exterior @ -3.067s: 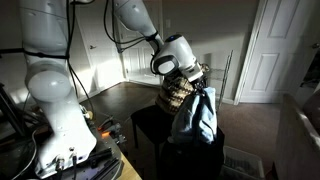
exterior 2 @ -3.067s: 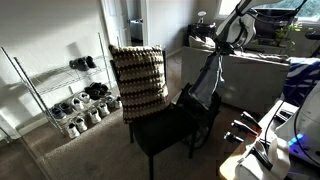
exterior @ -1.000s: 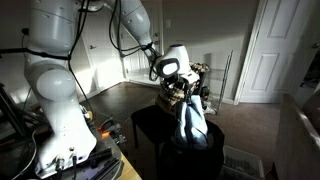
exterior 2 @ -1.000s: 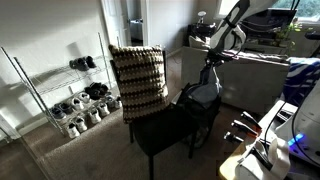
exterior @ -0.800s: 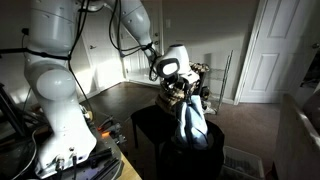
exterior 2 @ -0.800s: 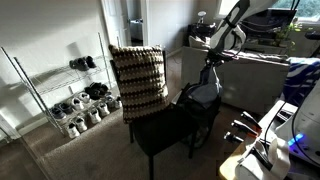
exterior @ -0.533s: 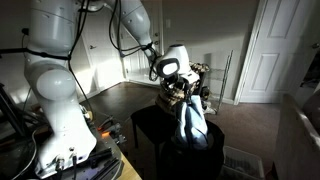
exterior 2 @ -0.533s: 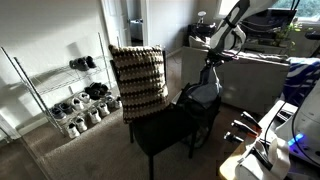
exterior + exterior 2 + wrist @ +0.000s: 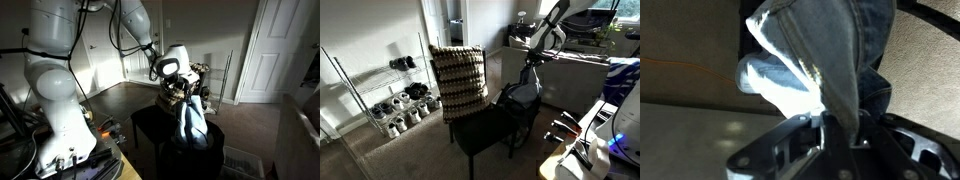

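Observation:
My gripper should open now. The lower part of the denim garment hangs inside the black basket below the fingers, so the garment would fall in if I let go.
My gripper is shut on the top of a blue denim garment. The cloth hangs down from it and its lower part bunches in a black bin beside a black chair. In an exterior view the gripper stands above the bin, with the garment hanging into it. A patterned woven cushion leans against the chair back. In the wrist view the denim runs straight into the closed gripper; the chair is hidden behind it.
A wire shoe rack with several shoes stands by the wall. A pale sofa lies behind the chair. A white door is at the back. The robot's white base sits on a bench with cables.
Three seconds ago the gripper held the garment higher; it has come down and the cloth now rests in the black bin. Nothing has moved over the last second.

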You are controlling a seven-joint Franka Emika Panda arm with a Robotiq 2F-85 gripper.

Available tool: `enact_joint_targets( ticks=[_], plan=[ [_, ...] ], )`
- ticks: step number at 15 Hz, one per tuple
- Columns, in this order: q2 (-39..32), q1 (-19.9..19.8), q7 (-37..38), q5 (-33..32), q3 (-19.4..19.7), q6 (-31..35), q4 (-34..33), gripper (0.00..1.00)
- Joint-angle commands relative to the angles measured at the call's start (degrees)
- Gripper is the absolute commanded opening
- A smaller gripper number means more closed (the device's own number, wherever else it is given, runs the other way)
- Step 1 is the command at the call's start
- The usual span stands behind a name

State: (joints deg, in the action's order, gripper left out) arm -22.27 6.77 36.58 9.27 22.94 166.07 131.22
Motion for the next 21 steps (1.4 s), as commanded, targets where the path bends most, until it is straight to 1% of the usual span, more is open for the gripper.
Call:
enact_joint_targets(
  ticks=[1, 2, 3, 4, 6, 10, 14, 17, 18, 21],
  plan=[
    [0.06, -1.24, 0.65, -1.06, -1.05, 0.15, -0.05, 0.08],
    [0.06, -1.24, 0.65, -1.06, -1.05, 0.15, -0.05, 0.08],
    [0.06, -1.24, 0.65, -1.06, -1.05, 0.15, -0.05, 0.33],
    [-1.08, -0.48, 1.91, -1.51, -0.25, 0.38, -0.78, 0.34],
    [-1.37, -0.45, 2.36, -1.42, -0.17, -0.59, -2.21, 0.46],
    [-3.01, -0.04, 3.99, -1.72, 0.27, -2.94, -7.45, 0.71],
    [-3.41, -1.40, 3.88, -1.25, -1.12, -5.54, -11.07, 0.97],
    [-2.16, -3.51, 2.07, -0.29, -3.52, -8.17, -11.92, 1.00],
    [-3.07, -2.98, 3.07, -1.33, -3.00, -5.76, -11.50, 1.00],
    [-3.14, -3.46, 2.99, -1.21, -3.49, -5.95, -11.84, 1.00]
  ],
)
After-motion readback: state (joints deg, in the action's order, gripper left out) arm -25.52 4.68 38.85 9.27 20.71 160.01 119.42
